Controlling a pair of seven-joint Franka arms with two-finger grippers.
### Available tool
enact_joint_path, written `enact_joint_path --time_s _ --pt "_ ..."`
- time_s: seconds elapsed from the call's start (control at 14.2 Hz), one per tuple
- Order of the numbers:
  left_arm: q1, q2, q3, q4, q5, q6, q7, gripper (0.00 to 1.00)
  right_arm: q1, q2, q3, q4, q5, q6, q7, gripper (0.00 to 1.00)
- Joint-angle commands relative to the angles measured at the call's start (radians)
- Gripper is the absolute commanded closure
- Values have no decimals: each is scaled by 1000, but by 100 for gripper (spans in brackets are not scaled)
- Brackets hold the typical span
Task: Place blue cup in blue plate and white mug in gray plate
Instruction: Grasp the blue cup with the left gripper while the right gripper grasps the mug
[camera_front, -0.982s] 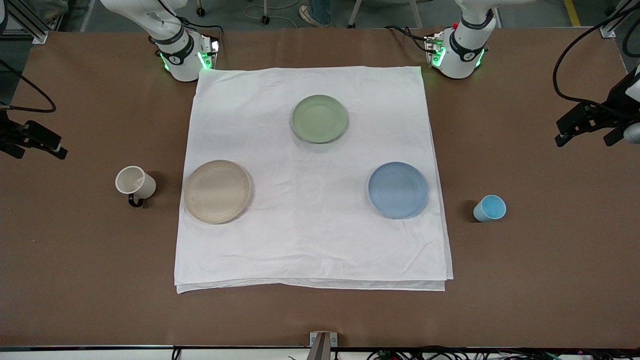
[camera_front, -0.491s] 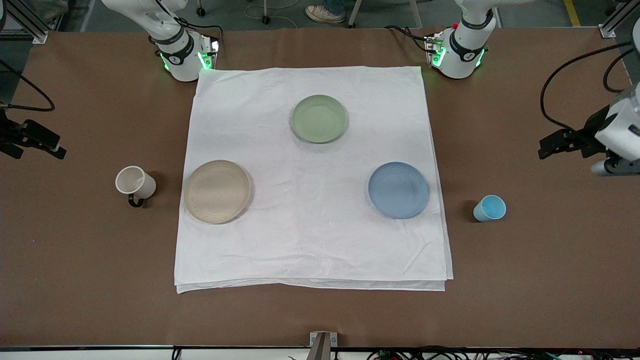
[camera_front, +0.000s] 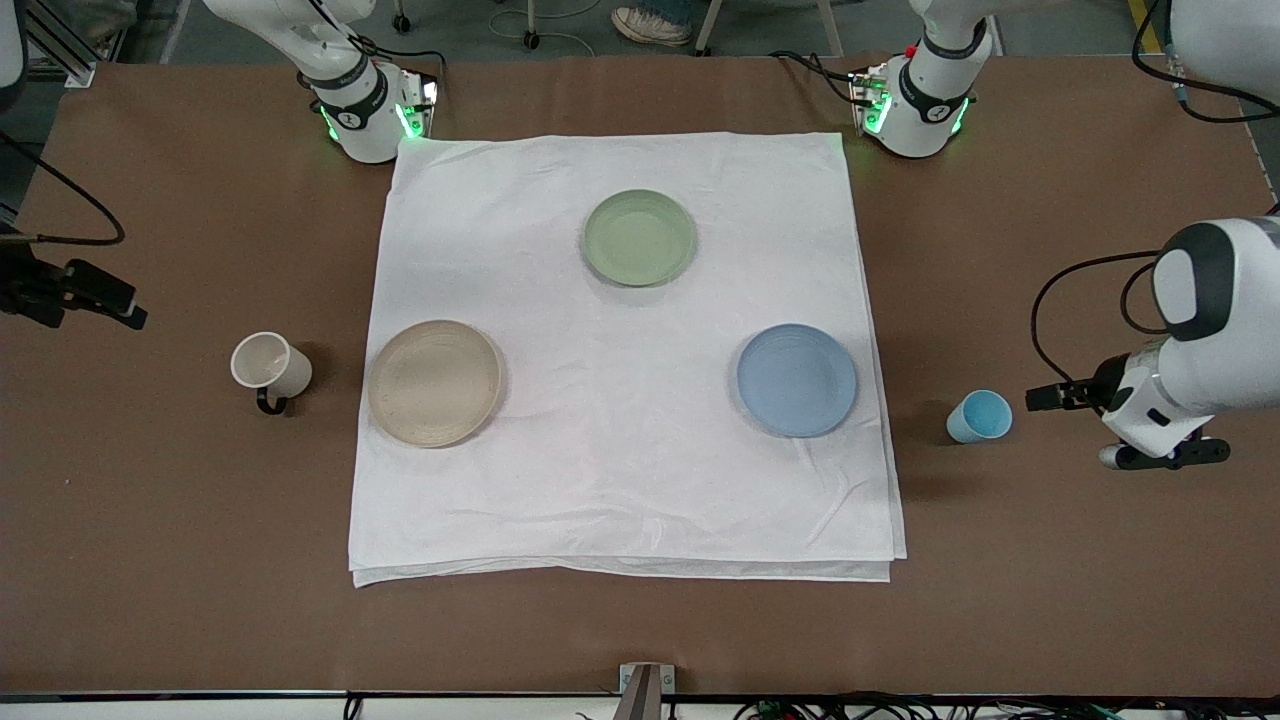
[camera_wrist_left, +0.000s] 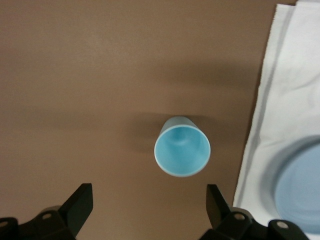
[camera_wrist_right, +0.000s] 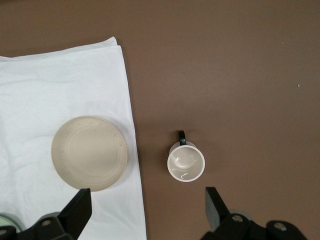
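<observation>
The white mug needs to go in the gray plate (camera_front: 434, 382), so I should grab it by its black handle (camera_front: 271, 403) with my right gripper next.
The blue cup (camera_front: 979, 416) stands upright on the brown table, beside the blue plate (camera_front: 797, 379) toward the left arm's end. My left gripper (camera_front: 1045, 398) is open over the table just beside the cup. In the left wrist view the cup (camera_wrist_left: 182, 146) lies ahead of the open, empty gripper (camera_wrist_left: 150, 210), with the blue plate (camera_wrist_left: 300, 195) at the edge. The white mug (camera_front: 270, 367) stands beside the gray plate (camera_front: 434, 382). My right gripper (camera_front: 110, 300) hovers open over the right arm's end of the table; its view shows the gripper (camera_wrist_right: 147, 210), mug (camera_wrist_right: 186, 162) and gray plate (camera_wrist_right: 89, 152).
A white cloth (camera_front: 620, 480) covers the middle of the table and bears the plates. A green plate (camera_front: 639, 237) lies on it nearer the arms' bases. The cloth's edge (camera_wrist_left: 280, 75) runs close to the blue cup.
My left arm has swung down and in toward the blue cup, so its gripper now sits beside it. My right gripper has shifted only slightly. Cups and plates have not moved.
</observation>
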Motion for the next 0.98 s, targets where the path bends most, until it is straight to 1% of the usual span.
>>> enact_joint_path --time_s 0.0,0.14,0.28,0.35,0.42,0.49,0.56,0.7,0.77,0.84,0.91 --pt "-5 14 3 -72 15 105 -9 0 -17 124 18 10 -11 69 8 0" --pt "-5 21 3 -135 15 180 -8 0 -20 179 16 13 -6 134 1 0" --pt "-5 33 3 -178 15 255 -8 0 -32 241 16 16 -9 151 -1 0" --pt "-4 41 3 -196 15 287 -9 0 -33 295 16 16 -14 149 -1 0" --pt "-4 46 3 -207 15 304 -8 2 -49 345 16 16 -2 159 -3 0" --pt "7 52 3 -211 15 311 -8 8 -69 400 18 16 -2 203 -4 0" --pt "16 56 3 -211 17 312 -8 17 -67 437 20 12 -2 237 -3 0" --pt "18 61 1 -211 17 312 -9 44 -50 468 20 7 -6 249 5 0" --pt "18 69 1 -210 15 311 -14 65 -52 510 20 7 -16 258 5 0" --pt "16 72 1 -207 15 311 -20 82 -59 540 20 5 -14 263 7 0" --pt "10 72 1 -205 17 311 -35 95 -63 544 20 5 -11 263 7 0"
